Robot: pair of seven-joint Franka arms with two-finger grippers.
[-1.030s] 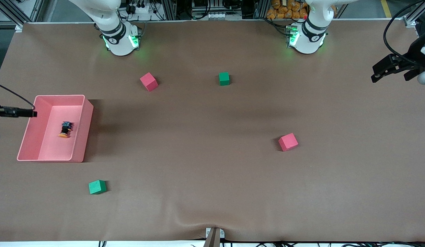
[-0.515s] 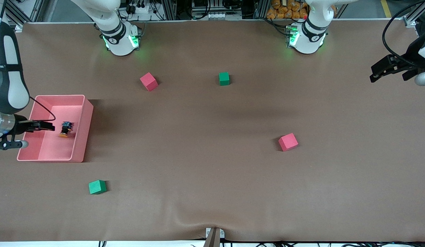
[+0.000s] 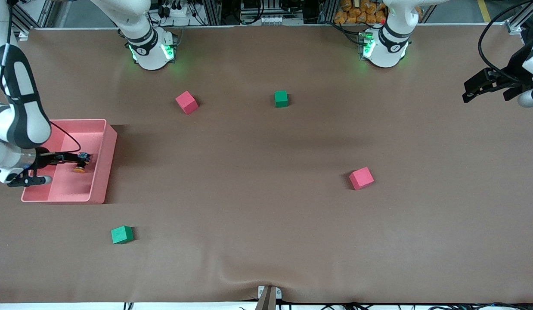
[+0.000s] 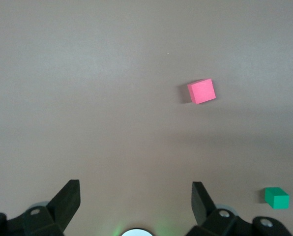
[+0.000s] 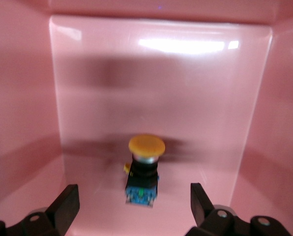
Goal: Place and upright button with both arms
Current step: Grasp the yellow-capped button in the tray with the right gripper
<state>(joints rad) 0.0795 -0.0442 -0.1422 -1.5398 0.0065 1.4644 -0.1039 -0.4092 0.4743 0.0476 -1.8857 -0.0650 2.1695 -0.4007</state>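
Observation:
The button needs to be placed upright, so the robot's right gripper should grab it next by its black body [image 5: 143, 173].
The button [image 3: 81, 164] lies on its side in the pink bin [image 3: 106, 163], its orange cap toward the front camera and its blue end away. My right gripper [image 3: 73, 158] is down inside the bin, open, right by the button's blue end. In the right wrist view the button [image 5: 144, 167] lies just ahead of the open right gripper [image 5: 134, 196], between the lines of its fingers, and is not gripped. My left gripper [image 3: 469, 92] waits open and empty above the left arm's end of the table; it also shows in the left wrist view [image 4: 135, 191].
A red cube [image 3: 187, 102] and a green cube [image 3: 281, 98] lie near the bases. Another red cube [image 3: 361, 178] lies mid-table and another green cube [image 3: 122, 234] lies nearer the front camera than the bin. The left wrist view shows a red cube [image 4: 201, 91] and a green cube [image 4: 277, 197].
My right arm has swung in over the bin and lowered its open gripper to the button. My left gripper has barely shifted.

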